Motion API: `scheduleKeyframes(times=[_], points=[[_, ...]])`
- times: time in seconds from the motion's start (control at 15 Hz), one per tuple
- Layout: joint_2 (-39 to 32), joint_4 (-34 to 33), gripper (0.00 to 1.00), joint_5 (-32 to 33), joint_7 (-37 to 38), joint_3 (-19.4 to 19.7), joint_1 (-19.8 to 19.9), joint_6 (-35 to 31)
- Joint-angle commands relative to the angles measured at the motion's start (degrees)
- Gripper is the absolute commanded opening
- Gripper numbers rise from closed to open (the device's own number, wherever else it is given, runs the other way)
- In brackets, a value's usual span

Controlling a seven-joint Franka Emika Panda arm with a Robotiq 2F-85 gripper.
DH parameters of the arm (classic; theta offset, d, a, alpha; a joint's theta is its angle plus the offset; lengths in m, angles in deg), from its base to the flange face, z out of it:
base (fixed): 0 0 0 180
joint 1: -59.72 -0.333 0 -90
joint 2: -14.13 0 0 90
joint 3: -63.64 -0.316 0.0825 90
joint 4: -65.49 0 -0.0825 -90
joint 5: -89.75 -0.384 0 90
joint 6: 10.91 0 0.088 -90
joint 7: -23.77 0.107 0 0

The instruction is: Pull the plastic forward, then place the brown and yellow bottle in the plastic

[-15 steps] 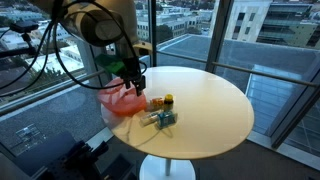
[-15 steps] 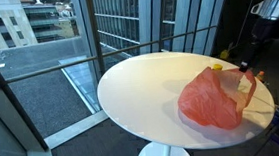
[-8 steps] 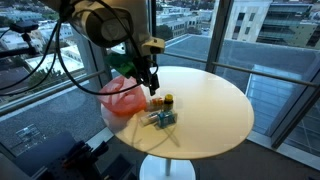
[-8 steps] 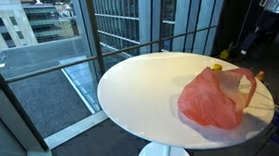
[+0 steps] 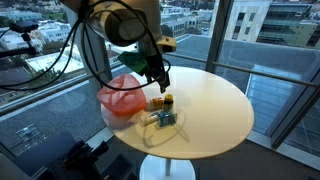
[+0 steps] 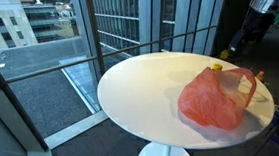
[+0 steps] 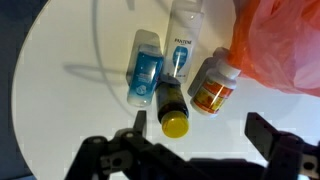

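Observation:
My gripper is to grab the brown and yellow bottle by its yellow cap end, so the bottle's body stays free to go into the plastic base first.
The brown bottle with a yellow cap (image 7: 171, 105) stands upright on the round white table (image 7: 60, 120), also seen small in an exterior view (image 5: 168, 101). The red-orange plastic bag (image 5: 122, 95) sits at the table edge; it shows in both exterior views (image 6: 214, 98) and at the wrist view's top right (image 7: 282, 45). My gripper (image 7: 196, 135) (image 5: 160, 78) is open and empty, hovering above the bottles, just over the yellow cap. In an exterior view it hangs above the bottle.
A blue bottle (image 7: 146, 68), a white Pantene bottle (image 7: 182, 45) and an orange-labelled white-capped jar (image 7: 211, 86) lie beside the brown bottle. Glass walls surround the table. The shadow of the arm's cable lies near the bottles (image 5: 152, 135).
My gripper has moved away from the plastic bag and across to above the bottles. The bag stays where it was left at the table edge.

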Motion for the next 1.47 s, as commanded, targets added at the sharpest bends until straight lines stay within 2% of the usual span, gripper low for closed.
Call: scheduleKeyframes(times=[0.0,0.53,1.13,1.27,1.4], points=[[-6.44,-6.39,1.0,0.33,1.6,-0.29,-0.13,0.56],[-15.59,-13.11,1.0,-0.2,1.87,-0.36,-0.26,0.86],[-20.81,-16.37,1.0,0.15,1.74,-0.71,-0.32,1.01],[-21.33,-16.76,0.74,0.36,1.78,-0.66,-0.35,1.13],[-21.67,-17.12,0.58,0.63,1.83,-0.61,-0.42,1.21]])
